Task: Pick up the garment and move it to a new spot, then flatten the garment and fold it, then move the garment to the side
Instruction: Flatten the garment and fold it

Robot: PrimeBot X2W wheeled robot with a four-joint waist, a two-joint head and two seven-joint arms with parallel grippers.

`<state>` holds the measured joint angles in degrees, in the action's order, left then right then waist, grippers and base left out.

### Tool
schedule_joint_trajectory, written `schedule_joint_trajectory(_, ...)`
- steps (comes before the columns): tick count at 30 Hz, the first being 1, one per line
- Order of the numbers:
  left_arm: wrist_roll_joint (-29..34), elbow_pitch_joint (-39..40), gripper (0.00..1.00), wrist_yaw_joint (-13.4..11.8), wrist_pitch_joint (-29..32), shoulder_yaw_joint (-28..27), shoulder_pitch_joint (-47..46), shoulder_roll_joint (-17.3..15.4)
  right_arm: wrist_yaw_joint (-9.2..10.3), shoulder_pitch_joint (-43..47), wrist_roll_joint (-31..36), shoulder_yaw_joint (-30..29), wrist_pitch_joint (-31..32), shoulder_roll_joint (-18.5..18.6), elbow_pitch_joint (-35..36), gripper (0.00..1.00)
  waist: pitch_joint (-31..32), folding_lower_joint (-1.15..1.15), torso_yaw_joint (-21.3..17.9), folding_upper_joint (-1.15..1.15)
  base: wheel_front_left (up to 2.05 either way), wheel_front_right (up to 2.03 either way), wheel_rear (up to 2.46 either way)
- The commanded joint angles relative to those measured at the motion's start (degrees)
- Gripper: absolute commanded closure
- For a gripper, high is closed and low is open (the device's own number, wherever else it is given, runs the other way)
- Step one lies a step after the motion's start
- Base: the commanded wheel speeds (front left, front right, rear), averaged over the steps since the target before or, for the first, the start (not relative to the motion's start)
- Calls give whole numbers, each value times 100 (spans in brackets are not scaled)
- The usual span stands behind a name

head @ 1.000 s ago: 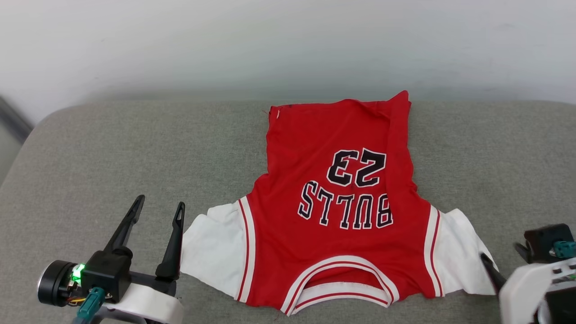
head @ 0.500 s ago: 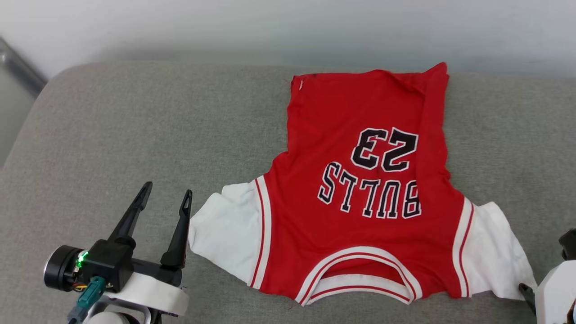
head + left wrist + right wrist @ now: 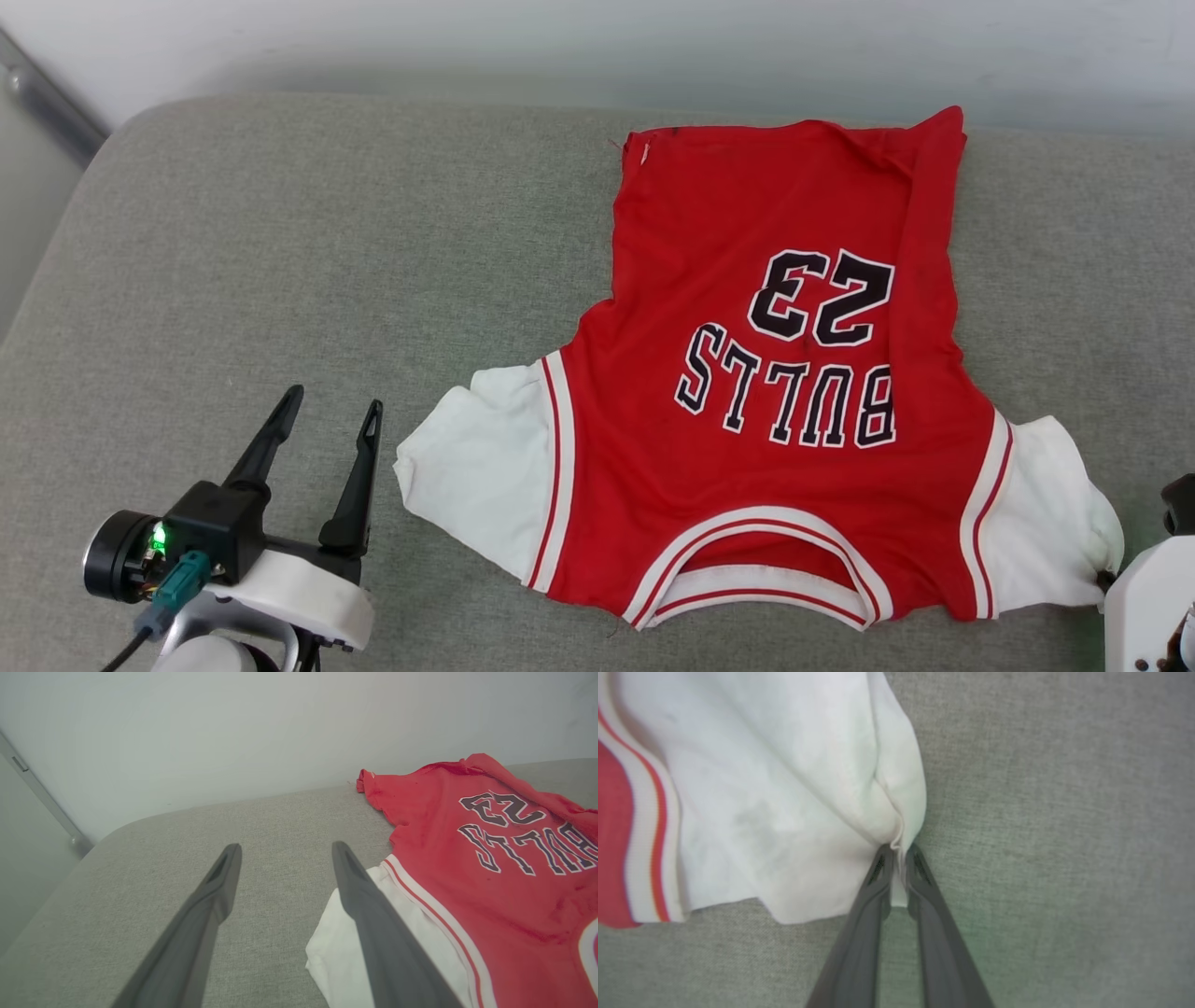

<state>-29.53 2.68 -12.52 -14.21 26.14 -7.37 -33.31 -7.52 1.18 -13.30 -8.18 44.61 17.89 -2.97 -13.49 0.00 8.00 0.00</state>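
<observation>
I should next pinch the shirt with my left gripper by the loose edge of its white sleeve, because the shirt's red body (image 3: 672, 470) is still folded over along one side and needs to be spread flat.
The garment (image 3: 775, 373) is a red T-shirt with white sleeves and a black "BULLS 23" print. It lies spread on the grey cushion (image 3: 327, 261), collar toward me and hem by the wall. My left gripper (image 3: 329, 418) stands open just left of the white left sleeve (image 3: 471, 467), its right finger (image 3: 369, 905) beside the sleeve's edge (image 3: 336, 952). My right gripper (image 3: 896, 851) is shut on the edge of the white right sleeve (image 3: 784, 788), the cloth puckered between its tips. Both arms' pale bodies show in the head view.
A pale wall (image 3: 597, 47) rises directly behind the cushion. A metal rail (image 3: 51, 112) runs at the far left beyond the cushion's rounded corner. Bare grey cushion stretches left of the garment (image 3: 233, 280).
The head camera has swung, shifting the whole picture right and up. The right sleeve's outer edge has bunched up at the right gripper. The left gripper stays open beside the left sleeve.
</observation>
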Motion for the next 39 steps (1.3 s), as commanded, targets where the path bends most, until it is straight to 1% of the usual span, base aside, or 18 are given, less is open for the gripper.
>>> schedule_joint_trajectory(1,-72,-45,0,35,100,16,-7,-34,7,74,64,-21,-41,5,-216,100,54,0,-61,0,0,0,0)
schedule_joint_trajectory(5,-273,-99,0,111,543,84,103,-132,7,87,65,-246,-132,161,68,100,133,0,-205,0,0,0,0)
schedule_joint_trajectory(8,-481,-88,0,209,1098,183,122,-256,6,133,39,-338,-48,226,339,100,125,0,-331,0,0,0,0)
schedule_joint_trajectory(11,-705,-29,0,320,1860,346,169,-421,6,210,22,-403,47,276,610,100,61,0,-442,0,0,0,0)
schedule_joint_trajectory(14,-936,80,0,305,2477,400,120,-539,6,231,16,-424,140,236,837,100,-38,0,-532,0,0,0,0)
schedule_joint_trajectory(17,-1003,143,0,193,3005,444,38,-677,6,208,43,-386,200,167,1000,100,-142,0,-611,0,0,0,0)
schedule_joint_trajectory(18,-1003,143,0,193,3005,444,38,-677,6,208,43,-386,200,167,1000,100,-142,0,-611,0,0,0,0)
schedule_joint_trajectory(22,-1039,153,0,53,3351,433,-89,-722,6,173,79,-335,232,104,1120,100,-259,0,-690,0,0,0,0)
schedule_joint_trajectory(28,-1067,-36,0,65,3708,556,-220,-749,6,138,122,-284,243,51,1214,100,-394,0,-766,0,0,0,0)
schedule_joint_trajectory(32,-1203,-274,0,84,3854,621,-205,-606,6,111,136,-259,241,36,1239,100,-450,0,-792,0,0,0,0)
schedule_joint_trajectory(33,-1219,-348,36,110,3877,667,-197,-576,6,107,135,-255,240,38,1237,100,-456,0,-795,0,0,0,0)
schedule_joint_trajectory(34,-1216,-408,90,132,3852,696,-192,-547,6,107,136,-250,234,47,1229,100,-457,0,-796,0,0,0,0)
schedule_joint_trajectory(35,-1197,-459,100,145,3818,717,-181,-522,5,112,139,-214,228,77,1223,100,-452,0,-801,0,0,0,0)
schedule_joint_trajectory(39,-1241,-442,100,229,3680,745,-29,-500,5,134,44,-162,133,157,1226,100,-339,0,-795,0,0,0,0)
